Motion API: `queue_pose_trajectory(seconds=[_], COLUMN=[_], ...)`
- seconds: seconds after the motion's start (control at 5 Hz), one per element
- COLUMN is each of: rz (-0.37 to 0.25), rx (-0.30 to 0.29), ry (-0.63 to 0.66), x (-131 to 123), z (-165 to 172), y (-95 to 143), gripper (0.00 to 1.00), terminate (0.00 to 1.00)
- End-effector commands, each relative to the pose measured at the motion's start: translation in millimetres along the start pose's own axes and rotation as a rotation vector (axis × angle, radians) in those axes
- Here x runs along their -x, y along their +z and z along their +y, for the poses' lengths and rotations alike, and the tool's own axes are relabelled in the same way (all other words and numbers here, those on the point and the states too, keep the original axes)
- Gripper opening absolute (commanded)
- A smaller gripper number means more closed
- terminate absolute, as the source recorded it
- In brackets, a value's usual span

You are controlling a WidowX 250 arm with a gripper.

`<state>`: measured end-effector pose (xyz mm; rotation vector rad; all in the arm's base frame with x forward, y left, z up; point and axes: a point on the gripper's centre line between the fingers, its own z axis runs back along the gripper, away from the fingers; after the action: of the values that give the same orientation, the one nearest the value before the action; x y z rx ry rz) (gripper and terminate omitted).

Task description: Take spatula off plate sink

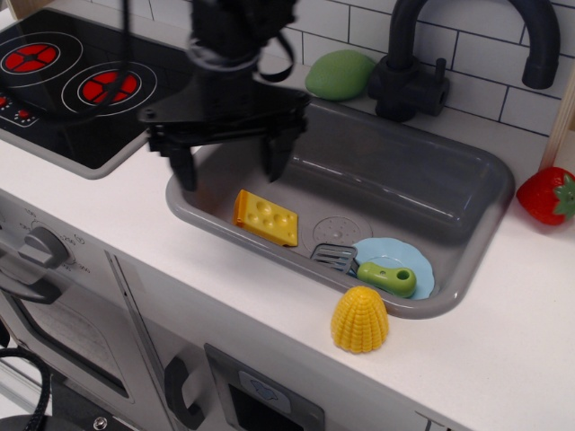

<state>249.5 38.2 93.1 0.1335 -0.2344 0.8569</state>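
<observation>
My gripper will grab the spatula by its green handle [388, 278] next. Then it can take the spatula off the light-blue plate [406, 254].
The spatula [368, 268] lies in the grey sink [467, 162] at its front right, green handle on the light-blue plate [406, 254], grey slotted blade [336, 258] hanging off the plate's left edge. My gripper [229, 168] is open and empty, its two black fingers spread wide above the sink's left end, over the yellow cheese wedge [266, 217]. It is well left of the spatula and above it.
A yellow corn cob [359, 319] stands on the counter just in front of the plate. A green sponge [340, 74] and the black faucet [422, 63] are behind the sink. A strawberry [548, 195] is at right. The black stovetop [63, 90] is at left.
</observation>
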Motion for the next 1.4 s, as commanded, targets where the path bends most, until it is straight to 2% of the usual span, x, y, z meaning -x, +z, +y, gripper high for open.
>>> queue_pose_trajectory(seconds=[0.0, 0.2, 0.4, 0.6, 1.0, 1.2], rz=[0.027, 0.105, 0.110, 0.122, 0.129, 0.102], rx=[0.028, 0.023, 0.045, 0.017, -0.013, -0.011], ry=[0.372, 0.522, 0.649, 0.784, 0.855, 0.860], x=[-2, 4, 14, 29, 46, 53], z=[-46, -64, -75, -84, -98, -103], y=[2, -3, -7, -11, -29, -41], gripper=[1.00, 1.00, 1.00, 1.00, 1.00, 1.00], terminate=[0.00, 0.00, 0.00, 0.00, 0.00, 0.00])
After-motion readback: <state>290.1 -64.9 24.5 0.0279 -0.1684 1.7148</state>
